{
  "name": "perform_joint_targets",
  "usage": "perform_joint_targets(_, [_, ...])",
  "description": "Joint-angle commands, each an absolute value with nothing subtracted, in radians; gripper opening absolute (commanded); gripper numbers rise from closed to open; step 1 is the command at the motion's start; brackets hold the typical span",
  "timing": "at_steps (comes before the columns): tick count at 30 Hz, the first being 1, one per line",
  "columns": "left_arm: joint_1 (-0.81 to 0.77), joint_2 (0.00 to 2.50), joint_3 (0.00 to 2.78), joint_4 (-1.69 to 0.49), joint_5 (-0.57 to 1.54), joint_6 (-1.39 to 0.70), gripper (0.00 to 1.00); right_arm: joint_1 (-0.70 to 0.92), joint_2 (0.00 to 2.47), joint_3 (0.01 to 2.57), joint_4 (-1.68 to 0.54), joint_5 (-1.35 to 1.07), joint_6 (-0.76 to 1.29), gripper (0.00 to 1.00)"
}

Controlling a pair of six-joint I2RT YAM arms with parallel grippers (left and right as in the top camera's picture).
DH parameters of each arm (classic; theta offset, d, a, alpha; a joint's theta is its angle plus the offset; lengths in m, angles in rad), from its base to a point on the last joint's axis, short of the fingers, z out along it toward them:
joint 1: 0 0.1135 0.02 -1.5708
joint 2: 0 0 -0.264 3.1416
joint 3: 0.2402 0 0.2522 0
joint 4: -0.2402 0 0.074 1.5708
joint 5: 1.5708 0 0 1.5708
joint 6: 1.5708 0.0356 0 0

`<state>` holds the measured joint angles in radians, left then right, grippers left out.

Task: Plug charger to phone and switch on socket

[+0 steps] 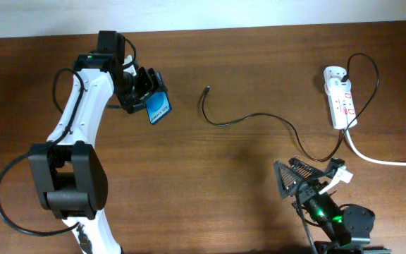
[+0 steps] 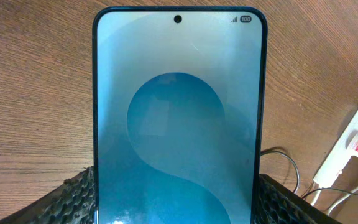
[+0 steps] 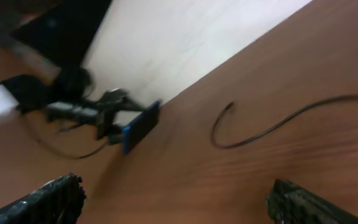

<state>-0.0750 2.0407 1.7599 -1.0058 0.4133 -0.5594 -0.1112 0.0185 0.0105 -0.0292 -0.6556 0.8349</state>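
Observation:
My right gripper will next grab the phone's loose end [image 1: 161, 113], across screen and back, to leave the phone's opposite end open for my left gripper to take a new hold.
My left gripper [image 1: 146, 88] is shut on the phone [image 1: 158, 108], a slim phone with a bright blue screen, held off the table at the back left. The phone fills the left wrist view [image 2: 179, 118], gripped at its lower edges. The charger, a thin black cable [image 1: 259, 118], runs from the socket across the table; its free tip [image 1: 208, 89] lies to the right of the phone and shows in the right wrist view [image 3: 230, 106]. The socket, a white power strip [image 1: 340, 99], lies at the far right. My right gripper [image 1: 307, 176] is open and empty near the front right.
A thick white cord [image 1: 383, 159] runs from the power strip off the right edge. The table's far edge meets a white wall [image 1: 259, 13]. The power strip also shows at the right edge of the left wrist view [image 2: 350, 146].

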Motion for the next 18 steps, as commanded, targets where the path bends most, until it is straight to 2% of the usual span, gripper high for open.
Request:
perform_joint_targets(1, [-0.117, 2.043, 1.770, -1.007, 0.422, -0.581, 0.18, -0.104, 0.015, 0.006, 0.094, -0.842, 0.922, 0.98])
perform_joint_targets(2, [-0.136, 2.043, 1.770, -1.002, 0.422, -0.607, 0.19, -0.104, 0.015, 0.025, 0.152, -0.849, 0.920, 0.98])
perform_joint_targets(5, [-0.193, 2.043, 1.770, -0.944, 0.433, -0.679, 0.19, -0.104, 0.086, 0.053, 0.147, -0.854, 0.875, 0.98])
perform_joint_targets(8, [-0.233, 2.043, 1.770, -0.884, 0.432, -0.727, 0.21, -0.013, 0.359, 0.168, 0.146, -0.760, 0.691, 0.99])
perform_joint_targets(10, [-0.235, 2.043, 1.770, -0.855, 0.445, -0.771, 0.22, 0.178, 0.730, 0.383, 0.146, -0.612, 0.525, 0.98])
perform_joint_targets(15, [-0.233, 2.043, 1.770, -0.823, 0.450, -0.883, 0.22, 0.537, 1.401, 0.844, 0.128, -0.214, 0.461, 0.98])
perform_joint_targets(18, [-0.226, 2.043, 1.770, -0.810, 0.502, -0.973, 0.25, 0.616, 1.573, 0.946, 0.176, -0.014, 0.472, 0.98])
